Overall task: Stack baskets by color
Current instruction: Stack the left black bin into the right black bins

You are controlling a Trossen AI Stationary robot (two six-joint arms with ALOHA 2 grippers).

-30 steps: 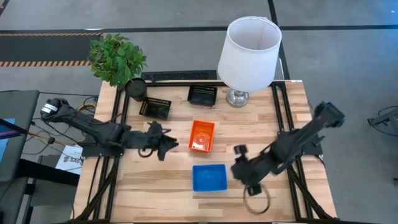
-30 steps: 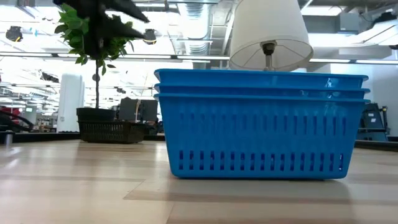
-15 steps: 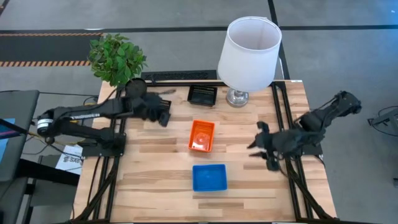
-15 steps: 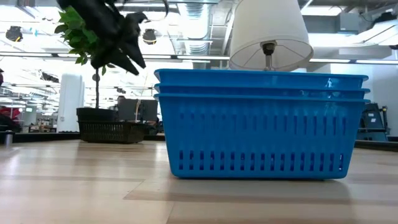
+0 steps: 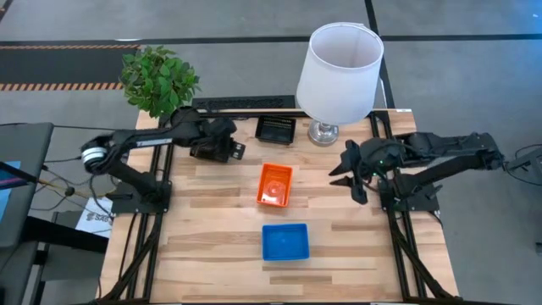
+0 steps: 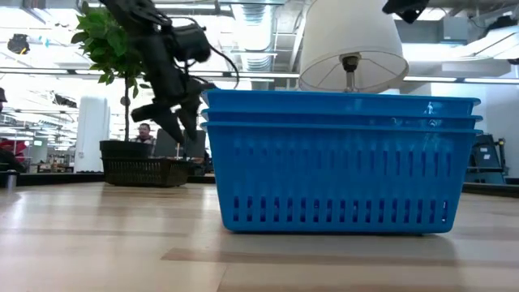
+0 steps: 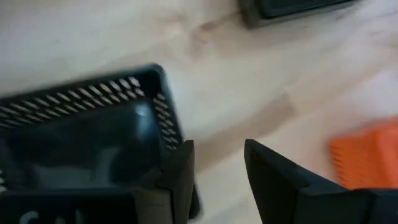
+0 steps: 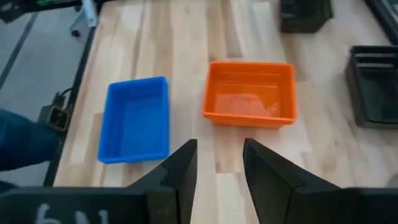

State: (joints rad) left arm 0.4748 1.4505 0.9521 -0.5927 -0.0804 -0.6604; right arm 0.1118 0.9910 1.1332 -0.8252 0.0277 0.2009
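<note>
Next, my left gripper grabs this black basket by its short end [image 7: 165, 107] to stack it with the other black basket [image 7: 295, 7].
A black basket [image 5: 208, 147] rests on its base at the far left of the table. My left gripper [image 7: 217, 165] hangs open just over its right end, bare wood between the fingers and one finger [image 7: 180, 171] at the basket's corner [image 7: 163, 118]. A second black basket [image 5: 275, 129] sits farther back. An orange basket [image 5: 275, 185] stands mid-table. A stack of three blue baskets [image 6: 340, 162] stands near the front edge. My right gripper [image 5: 345, 173] is open in the air right of the orange basket, with nothing between its fingers. My left gripper comes slanting down from the table's left. One finger stands at the black basket's right-hand corner [image 7: 166, 134], the other over bare wood. I cannot tell whether that finger touches the basket, which sits flat on the table.
A white-shaded lamp [image 5: 339, 72] stands at the far edge, right of centre. A leafy plant [image 5: 159, 80] in a round black pot [image 5: 185, 119] stands at the far left corner. Bare wood lies around the orange and blue baskets.
My left gripper has swung from the middle left of the table toward the far edge and tipped down over the black basket. My right gripper has left the spot beside the blue stack, rising and going toward the far edge. No basket has moved.
</note>
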